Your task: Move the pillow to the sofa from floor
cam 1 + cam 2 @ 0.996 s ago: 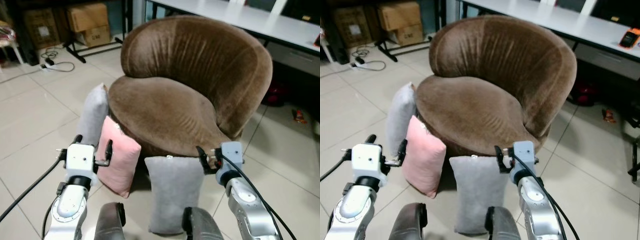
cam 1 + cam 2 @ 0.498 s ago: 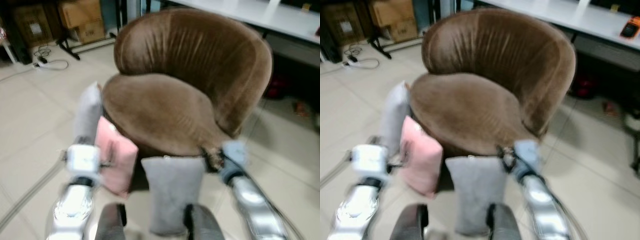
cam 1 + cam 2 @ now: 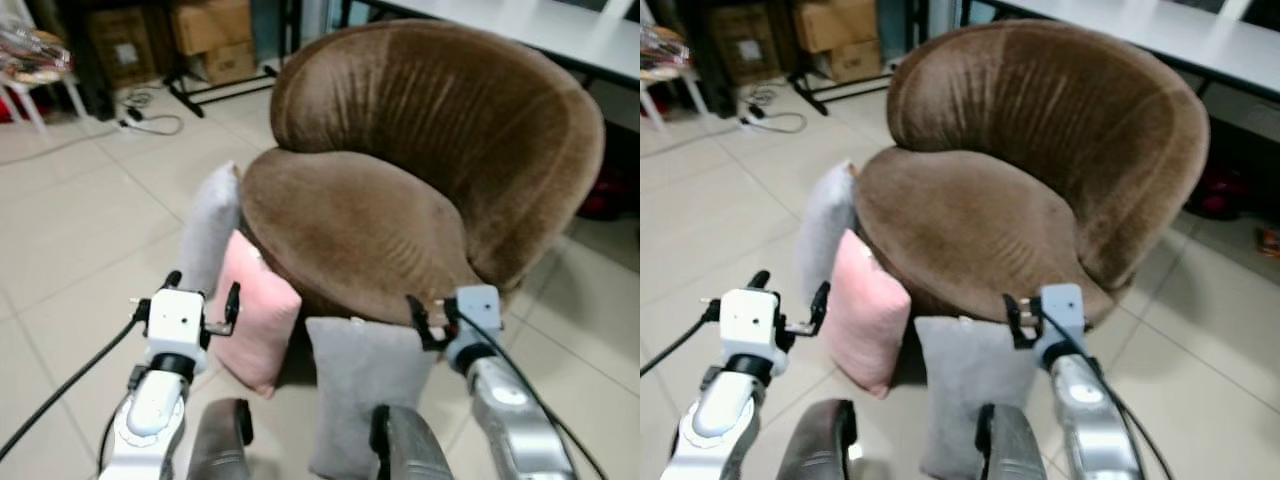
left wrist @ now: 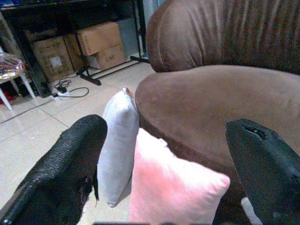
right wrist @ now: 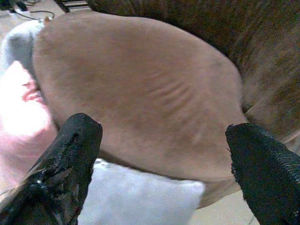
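I will next grab the front grey pillow by a fold of its broad face with my right gripper. The pillow can then go from the floor to the brown sofa.
A brown round sofa (image 3: pixel 400 190) stands on the tiled floor in front of me. Three pillows lean upright against its front and left side: a grey pillow (image 3: pixel 208 230) at the far left, a pink pillow (image 3: pixel 258 322) beside it, and another grey pillow (image 3: pixel 362 385) at the front. My left gripper (image 3: pixel 203 292) is open, just left of the pink pillow (image 4: pixel 173 187) and apart from it. The right gripper (image 3: pixel 430 318) is open above the front grey pillow's (image 5: pixel 140 197) top right corner, close to the seat's (image 5: pixel 140 89) front edge.
Cardboard boxes (image 3: pixel 212 35) and a black stand sit at the back left, with a cable (image 3: pixel 150 122) on the floor and a white stool (image 3: pixel 35 75) at the far left. A white table (image 3: pixel 530 20) runs behind the sofa. My knees (image 3: pixel 222 445) show at the bottom.
The camera has shifted; the sofa now sits further right in the picture. Both grippers hold the same open pose near the pillows.
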